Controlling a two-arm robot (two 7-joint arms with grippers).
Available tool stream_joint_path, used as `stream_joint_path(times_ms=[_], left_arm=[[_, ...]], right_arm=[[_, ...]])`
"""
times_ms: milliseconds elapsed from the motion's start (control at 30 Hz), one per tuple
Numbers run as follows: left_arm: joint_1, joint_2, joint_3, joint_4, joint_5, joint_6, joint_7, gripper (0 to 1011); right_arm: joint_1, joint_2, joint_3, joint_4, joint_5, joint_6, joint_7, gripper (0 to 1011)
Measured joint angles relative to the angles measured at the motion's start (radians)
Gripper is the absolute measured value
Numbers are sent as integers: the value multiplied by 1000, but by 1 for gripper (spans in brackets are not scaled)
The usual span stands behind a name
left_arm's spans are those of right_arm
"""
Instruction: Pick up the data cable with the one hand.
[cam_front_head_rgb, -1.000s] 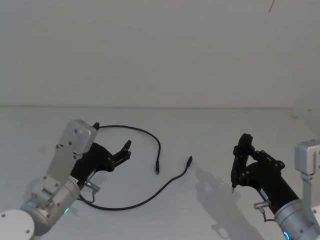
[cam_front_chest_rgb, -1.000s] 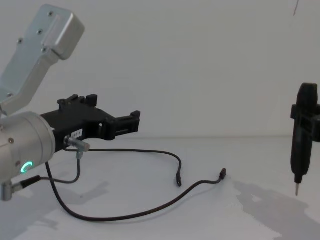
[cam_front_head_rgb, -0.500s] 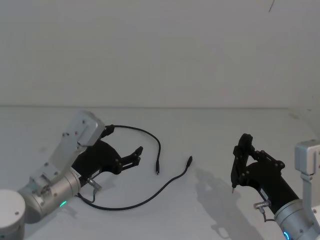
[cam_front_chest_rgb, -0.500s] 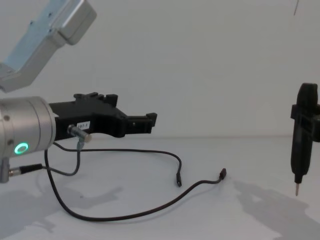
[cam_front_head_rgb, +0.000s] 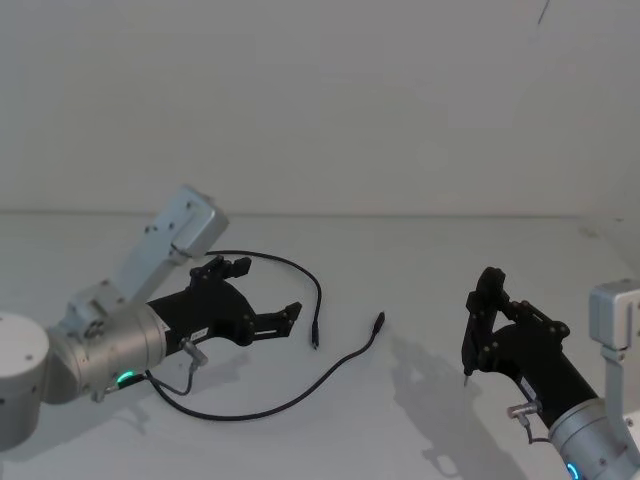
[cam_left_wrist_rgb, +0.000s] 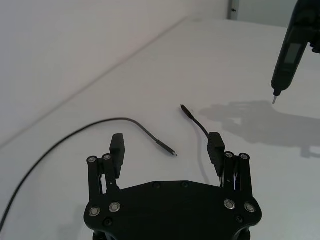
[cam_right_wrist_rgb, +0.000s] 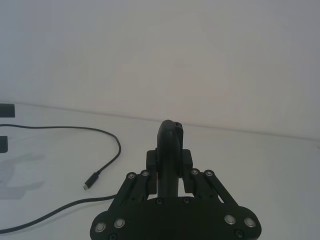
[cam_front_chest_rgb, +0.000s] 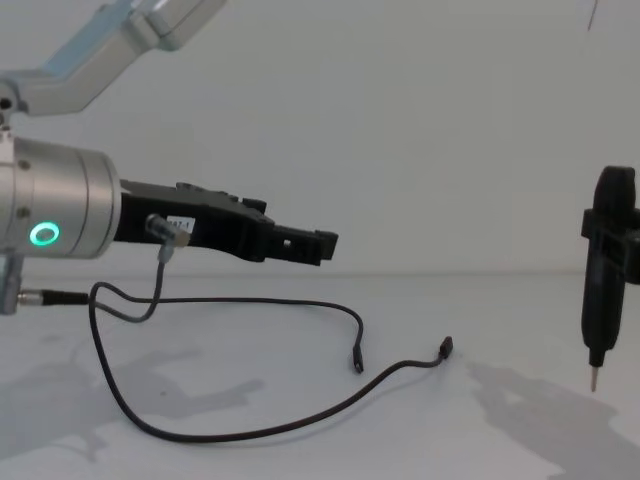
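Note:
I will next grab the data cable with my left gripper by the part behind its raised plug (cam_front_chest_rgb: 396, 366). That part arches up off the table, while the cable's long loop lies slack.
The data cable (cam_front_head_rgb: 318, 310) is a long thin black line lying in loose curves on the white table (cam_front_head_rgb: 430, 250). Its two small plugs (cam_front_chest_rgb: 357, 362) rest close together near the middle. My left gripper (cam_front_head_rgb: 264, 290) hovers open just left of those plugs, pointing at them. In the left wrist view one plug (cam_left_wrist_rgb: 171, 152) lies just beyond the left gripper (cam_left_wrist_rgb: 167, 144), in line with the gap between the spread fingers, and nothing is held. My right gripper (cam_right_wrist_rgb: 170, 167) stays at the right, shut on a black pen-shaped tool (cam_front_chest_rgb: 604, 275) with its metal tip pointing down.
A short grey wire (cam_front_chest_rgb: 158, 285) with silver plugs hangs under the left wrist. The cable's long loop (cam_front_chest_rgb: 250, 434) runs below the left arm toward the table's front. Bare tabletop separates the plugs from the pen tool, and a plain white wall stands behind.
My left gripper has swung forward and right, closer to the cable's plugs, and its wrist has levelled out. The right arm and the cable have not moved.

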Motion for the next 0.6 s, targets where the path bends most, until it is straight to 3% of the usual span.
stream_joint_path(times_ms=[400, 600], left_arm=[[-78, -55, 24, 34, -34, 225, 24, 1001], [-97, -73, 43, 45, -35, 287, 29, 1001]], right_arm=[[0, 0, 0, 0, 0, 0, 0, 279], [0, 0, 0, 0, 0, 0, 0, 279]])
